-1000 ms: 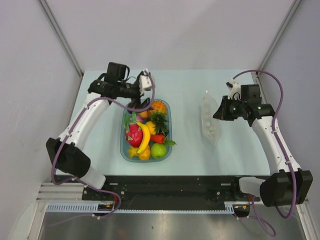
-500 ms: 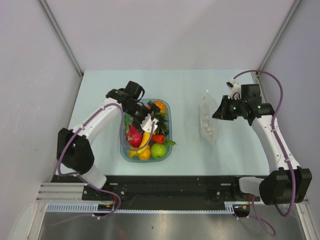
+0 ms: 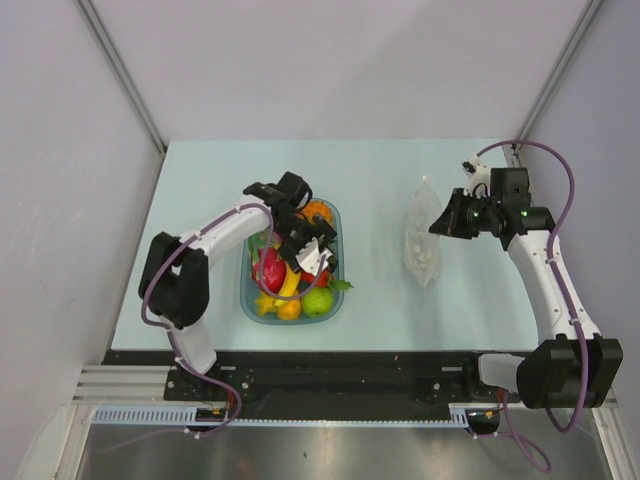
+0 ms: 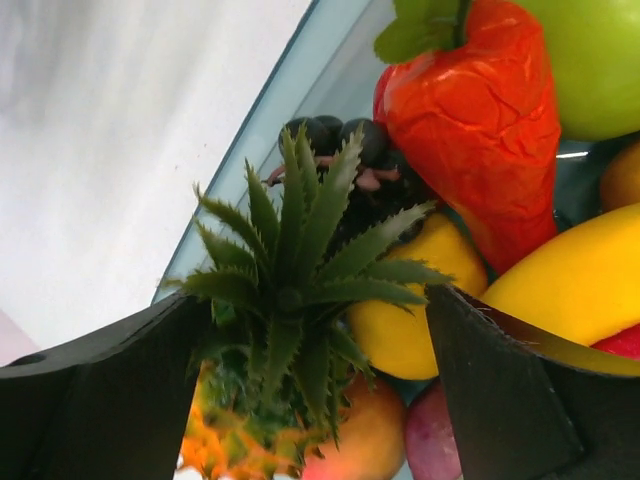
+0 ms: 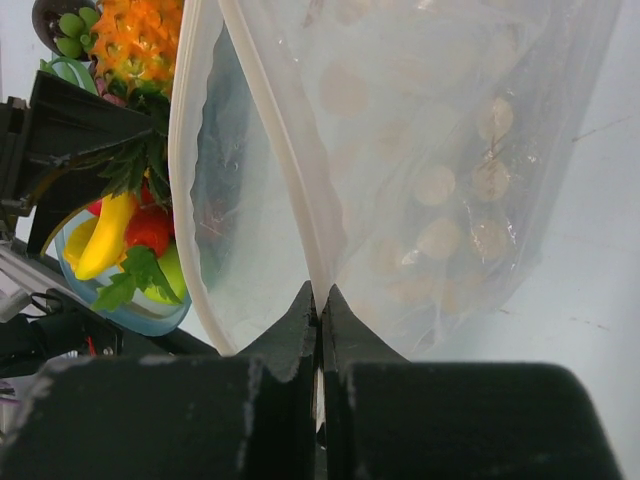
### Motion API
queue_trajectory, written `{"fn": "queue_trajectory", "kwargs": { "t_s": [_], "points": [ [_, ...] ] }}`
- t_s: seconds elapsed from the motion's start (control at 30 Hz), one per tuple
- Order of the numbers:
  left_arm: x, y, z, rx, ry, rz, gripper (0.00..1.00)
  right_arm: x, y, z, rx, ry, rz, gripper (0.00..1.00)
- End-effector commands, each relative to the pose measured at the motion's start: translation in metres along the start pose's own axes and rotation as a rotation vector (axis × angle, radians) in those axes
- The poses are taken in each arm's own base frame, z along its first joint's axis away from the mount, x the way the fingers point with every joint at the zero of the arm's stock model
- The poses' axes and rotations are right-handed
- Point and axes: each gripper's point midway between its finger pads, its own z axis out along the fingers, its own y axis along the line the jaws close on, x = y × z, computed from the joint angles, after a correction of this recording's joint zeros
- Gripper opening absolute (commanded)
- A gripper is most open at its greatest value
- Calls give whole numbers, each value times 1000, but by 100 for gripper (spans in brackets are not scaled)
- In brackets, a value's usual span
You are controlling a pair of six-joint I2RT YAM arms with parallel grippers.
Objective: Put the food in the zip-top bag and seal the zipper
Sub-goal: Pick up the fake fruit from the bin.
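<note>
My left gripper closes on the pineapple now: its top lies between both fingers, so closing now would catch the pineapple by its green top [image 3: 321, 231] [image 4: 300, 270].
The food lies in a translucent blue tray [image 3: 335, 300]: an orange pineapple [image 3: 319, 212] with a green crown [image 4: 300, 270], a banana [image 3: 290, 283], a green apple [image 3: 318, 301], a red pepper [image 4: 480, 130] and other pieces. My left gripper [image 3: 311, 250] is open and low over the tray. Its fingers straddle the pineapple's crown in the left wrist view [image 4: 315, 300] without closing on it. My right gripper [image 3: 447, 216] is shut on the mouth edge of the clear zip-top bag [image 3: 421, 237], pinching the zipper strip [image 5: 275, 150]. The bag stands up with its mouth open [image 5: 230, 200].
The pale table [image 3: 200, 200] ends at walls on the left, back and right. The tray is left of centre and the bag right of centre, with bare table [image 3: 375, 250] between them. A black rail [image 3: 340, 375] runs along the near edge.
My left arm has swung from behind the tray down into it, over the pineapple. My right gripper has shifted slightly and the bag now stands more upright.
</note>
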Motion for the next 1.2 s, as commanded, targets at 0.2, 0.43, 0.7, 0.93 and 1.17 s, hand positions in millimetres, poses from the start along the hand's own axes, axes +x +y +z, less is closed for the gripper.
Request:
{"fn": "queue_trajectory", "kwargs": {
  "t_s": [0.2,0.43,0.7,0.93,1.17],
  "points": [
    [-4,32,-4,-1,12,371,47,-5,7,-6,-26,-39,-22,0],
    [-21,37,-29,-39,13,367,0,-9,16,-4,-59,-40,-38,0],
    [-58,62,-87,-175,-16,287,0,-29,56,-4,-174,-118,-30,0],
    [-80,85,-139,-356,-87,113,0,-39,84,-2,-305,-130,82,0],
    [-113,148,-230,-729,-272,-294,0,-33,87,17,-442,-75,300,0]
  ]
}}
